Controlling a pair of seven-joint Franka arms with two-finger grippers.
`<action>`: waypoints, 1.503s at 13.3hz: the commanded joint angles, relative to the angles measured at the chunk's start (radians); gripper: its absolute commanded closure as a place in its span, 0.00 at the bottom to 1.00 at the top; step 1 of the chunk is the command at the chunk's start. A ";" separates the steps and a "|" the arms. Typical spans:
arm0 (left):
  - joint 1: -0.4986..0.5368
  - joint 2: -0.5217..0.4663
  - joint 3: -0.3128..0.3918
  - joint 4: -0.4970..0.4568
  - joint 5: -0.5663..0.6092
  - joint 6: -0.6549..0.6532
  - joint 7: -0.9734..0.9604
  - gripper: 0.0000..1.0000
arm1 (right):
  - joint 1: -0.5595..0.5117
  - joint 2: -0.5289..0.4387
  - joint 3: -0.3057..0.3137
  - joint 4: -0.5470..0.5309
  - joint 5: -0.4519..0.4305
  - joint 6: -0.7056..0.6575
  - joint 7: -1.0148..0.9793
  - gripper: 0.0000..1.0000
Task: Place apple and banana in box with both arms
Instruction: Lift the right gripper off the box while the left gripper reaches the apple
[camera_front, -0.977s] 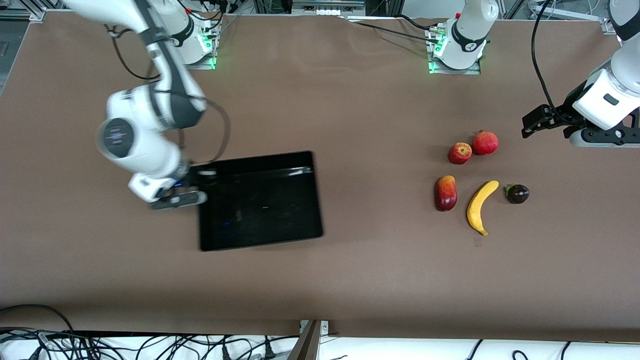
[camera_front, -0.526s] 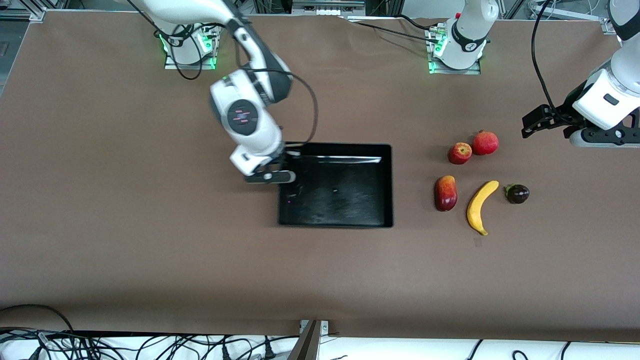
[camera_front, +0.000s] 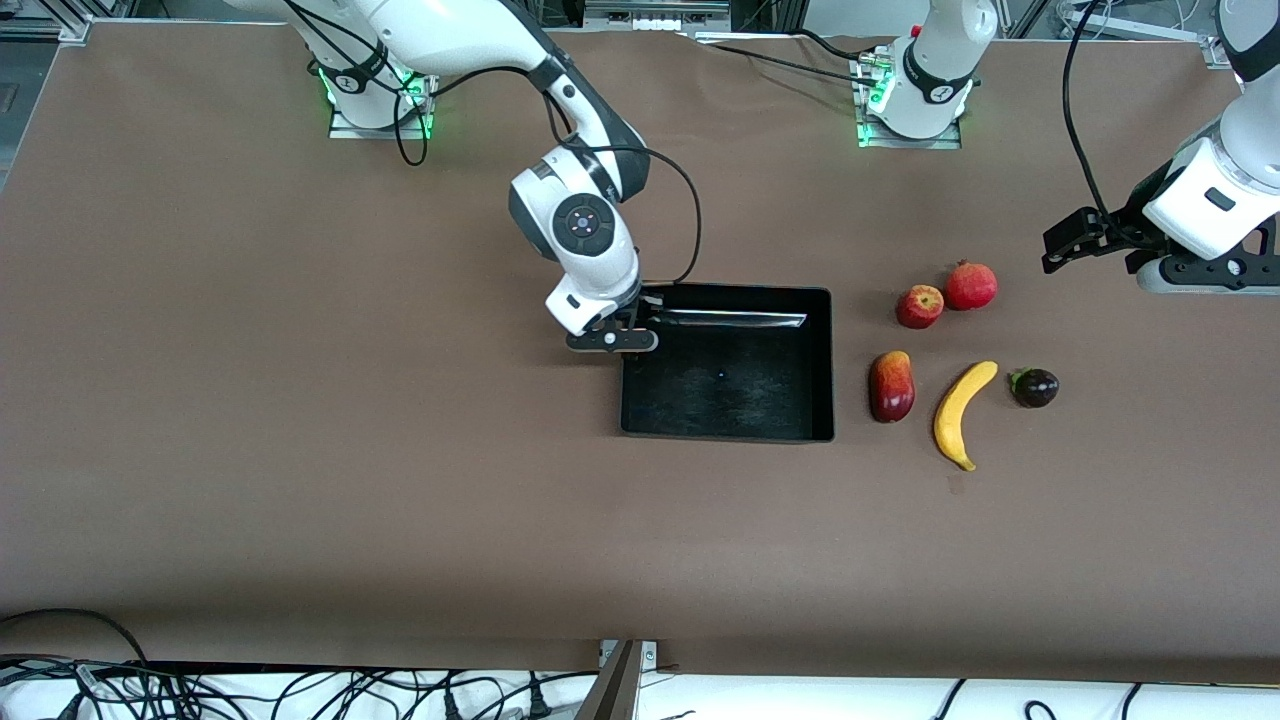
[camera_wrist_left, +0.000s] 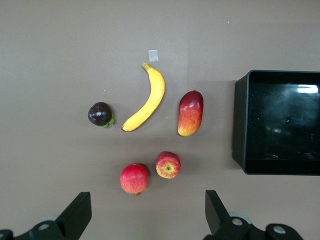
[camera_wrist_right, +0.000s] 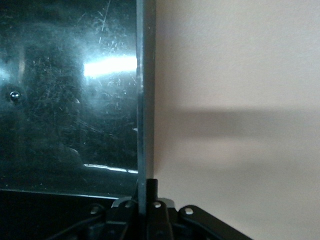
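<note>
My left gripper grabs the red apple next, to put the apple in the black box.
The glossy black box (camera_front: 820, 362) sits mid-table, empty. My right gripper (camera_front: 630, 322) is shut on the box's wall (camera_wrist_right: 143, 100) at the corner toward the right arm's end. The apple (camera_front: 919, 306) lies beside the box toward the left arm's end, and also shows in the left wrist view (camera_wrist_left: 168, 164). The yellow banana (camera_front: 962, 412) lies nearer the front camera than the apple and shows in the left wrist view (camera_wrist_left: 148, 98) too. My left gripper (camera_wrist_left: 147, 220) is open and empty, held in the air over the table's left-arm end, apart from the fruit.
A plain red fruit with a crown (camera_front: 971, 285) lies beside the apple. A red-yellow mango-like fruit (camera_front: 891, 385) lies between box and banana. A dark purple fruit (camera_front: 1034, 387) lies beside the banana. A small tape square (camera_front: 957, 484) marks the cloth.
My right gripper has carried the box across the table toward the fruit, from the right arm's end to the middle. The left arm has barely moved.
</note>
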 joint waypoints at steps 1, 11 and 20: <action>-0.002 0.025 0.004 0.023 -0.027 -0.063 0.024 0.00 | 0.027 0.016 -0.014 0.034 0.012 0.012 0.013 1.00; -0.019 0.201 0.001 -0.158 -0.009 0.141 0.026 0.00 | 0.047 -0.002 -0.026 0.036 -0.025 0.038 -0.007 0.00; -0.027 0.184 -0.057 -0.625 0.054 0.688 0.023 0.00 | 0.015 -0.322 -0.382 0.075 0.021 -0.397 -0.319 0.00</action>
